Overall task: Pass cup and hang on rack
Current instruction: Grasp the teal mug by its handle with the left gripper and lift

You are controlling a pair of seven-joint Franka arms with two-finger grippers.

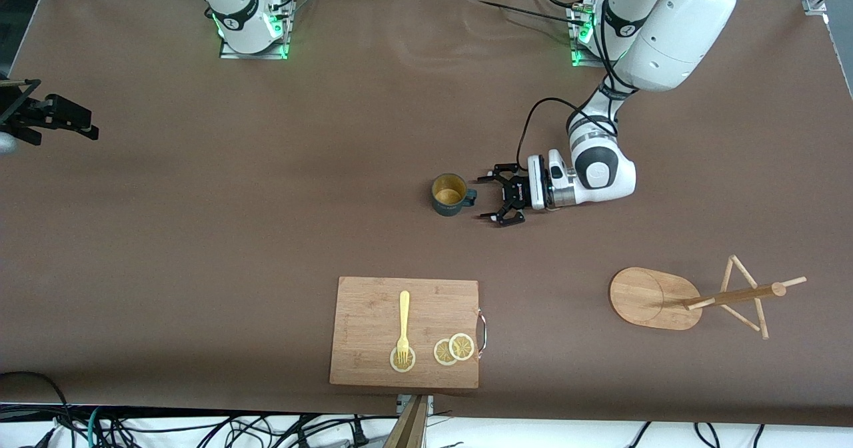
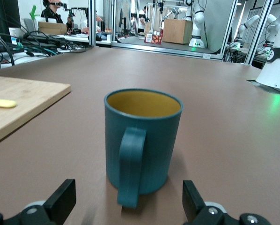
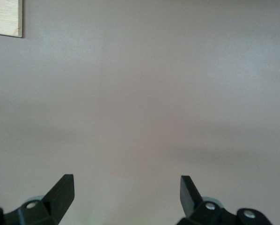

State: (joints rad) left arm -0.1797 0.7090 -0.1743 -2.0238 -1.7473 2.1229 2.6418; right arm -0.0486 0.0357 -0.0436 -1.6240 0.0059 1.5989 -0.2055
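Note:
The cup should be passed and hung on the rack, so my left gripper needs to grab it by its handle (image 1: 470, 197) (image 2: 130, 166) next.
The dark teal cup (image 1: 450, 195) with a yellow-ochre inside stands upright on the brown table, with its handle toward my left gripper (image 1: 484, 198). That gripper lies low and level just beside the handle, with its jaws open and empty, one on each side of the handle line and touching nothing. In the left wrist view the cup (image 2: 142, 136) fills the middle, just ahead of the open left gripper (image 2: 129, 204). The wooden rack (image 1: 650, 298) stands toward the left arm's end of the table, nearer to the front camera than the cup. My right gripper (image 1: 53, 116) is open and empty over bare table at the right arm's end; it also shows in the right wrist view (image 3: 126, 197).
A rectangular wooden cutting board (image 1: 373, 301) lies nearer to the front camera than the cup. It bears a yellow fork (image 1: 404, 325) and lemon slices (image 1: 454, 349). Its edge shows in the left wrist view (image 2: 23, 105). Cables run along the table's front edge.

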